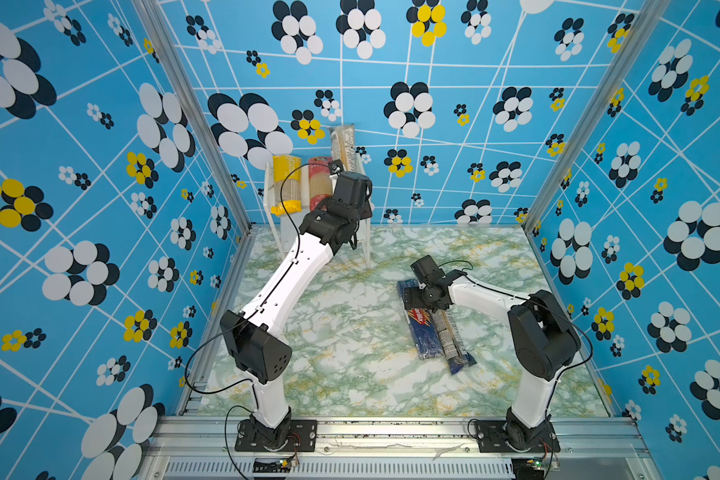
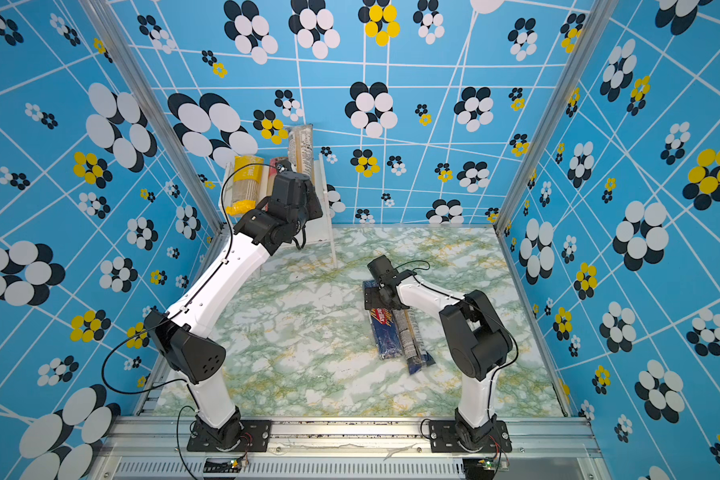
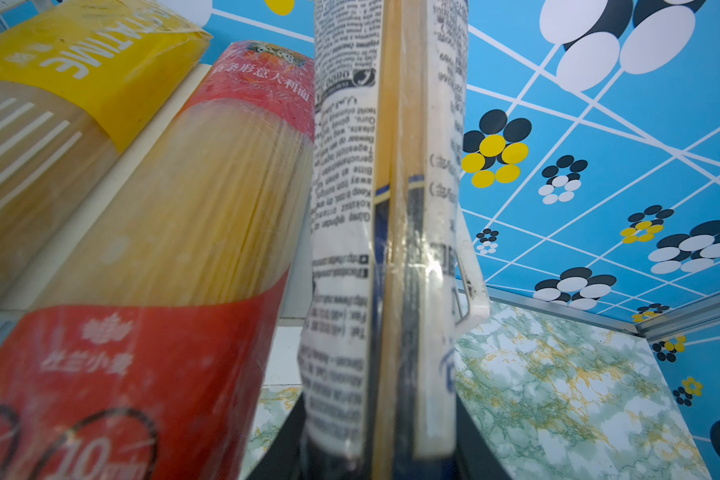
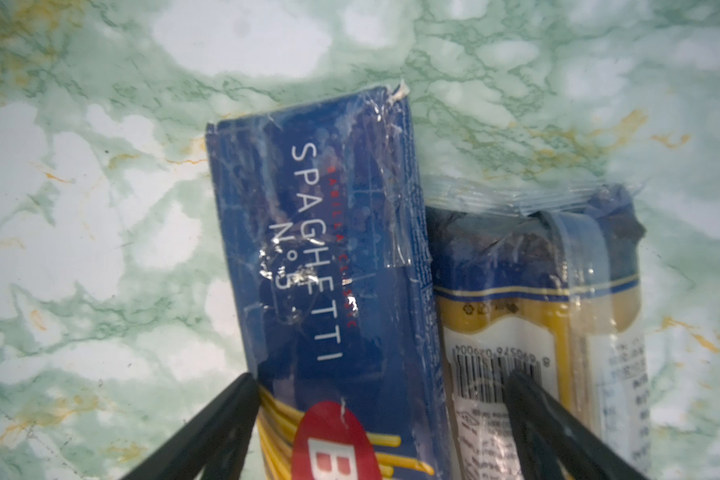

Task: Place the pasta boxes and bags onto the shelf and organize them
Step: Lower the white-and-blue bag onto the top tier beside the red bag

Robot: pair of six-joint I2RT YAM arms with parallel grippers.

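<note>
The slim text-covered bag, tilted above the shelf's end beside the red bag, would rest there if my left gripper opened now.
My left gripper is shut on a slim text-covered bag, holding it upright at the right end of the white shelf. A yellow bag and a red bag lie side by side on the shelf's top board, left of the held bag. On the table, a dark blue Barilla box lies beside a second slim bag. My right gripper hangs open low over the box, with one finger past the box's outer edge and the other over the bag's barcode.
The green marbled table is walled on three sides by blue flowered panels. The shelf stands in the back left corner against the wall. A metal rail with both arm bases runs along the front edge.
</note>
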